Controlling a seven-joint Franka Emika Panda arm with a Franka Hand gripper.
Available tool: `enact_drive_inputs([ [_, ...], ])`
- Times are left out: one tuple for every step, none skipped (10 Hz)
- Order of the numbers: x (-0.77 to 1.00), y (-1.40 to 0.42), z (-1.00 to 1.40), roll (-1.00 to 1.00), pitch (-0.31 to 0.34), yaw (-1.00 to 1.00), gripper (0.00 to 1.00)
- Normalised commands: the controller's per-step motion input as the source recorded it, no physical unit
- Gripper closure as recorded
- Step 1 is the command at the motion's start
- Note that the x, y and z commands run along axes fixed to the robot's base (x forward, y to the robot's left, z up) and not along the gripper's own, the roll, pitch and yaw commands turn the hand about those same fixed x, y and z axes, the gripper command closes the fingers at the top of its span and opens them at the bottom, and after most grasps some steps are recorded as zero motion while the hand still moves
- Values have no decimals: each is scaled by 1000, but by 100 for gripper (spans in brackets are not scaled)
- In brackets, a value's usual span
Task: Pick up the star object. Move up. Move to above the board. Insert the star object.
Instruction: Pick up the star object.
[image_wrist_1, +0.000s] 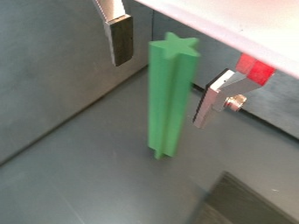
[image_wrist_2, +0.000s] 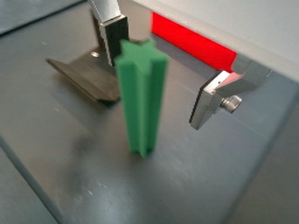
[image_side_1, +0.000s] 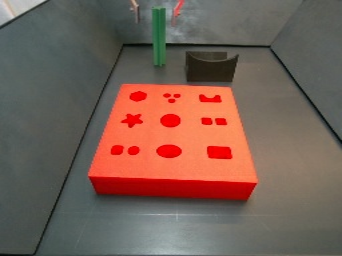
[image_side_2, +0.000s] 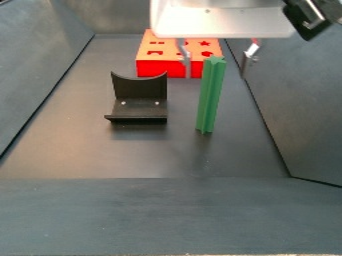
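The star object has to fit into the board's star-shaped hole, so the robot's gripper needs to pick it up next by its upper part (image_side_1: 159, 22) (image_wrist_1: 173, 66).
The star object (image_wrist_1: 167, 105) is a long bright green rod with a star-shaped top, standing upright on the dark floor. It shows in both wrist views and in both side views (image_side_1: 160, 38) (image_side_2: 211, 95). My gripper (image_wrist_1: 162, 94) hangs open over it, one finger (image_wrist_1: 121, 39) on each side of the rod's upper part, with gaps to the rod. The second finger (image_wrist_2: 212, 98) is also clear of the green surface. The board (image_side_1: 174, 130) is a flat red block with shaped holes, lying apart from the rod.
The dark fixture (image_side_1: 210, 66) stands on the floor beside the rod, both on the same side of the board. Grey walls enclose the floor on all sides. A strip of the red board (image_wrist_2: 193, 44) shows behind the gripper.
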Motion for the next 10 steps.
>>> enact_drive_inputs([
  [-354,23,-146,-7,-50,-320,0],
  [-123,0,-69,-1,-7,-223,0],
  [123,117,-111,-14,0,-446,0],
  [140,140,0,-60,16,-443,0],
  [177,189,0,-74,17,-363,0],
  [163,160,0,-67,20,-229,0],
  [0,0,0,0,0,0,100],
  [0,0,0,0,0,0,100],
  [0,0,0,0,0,0,100],
  [0,0,0,0,0,0,100],
])
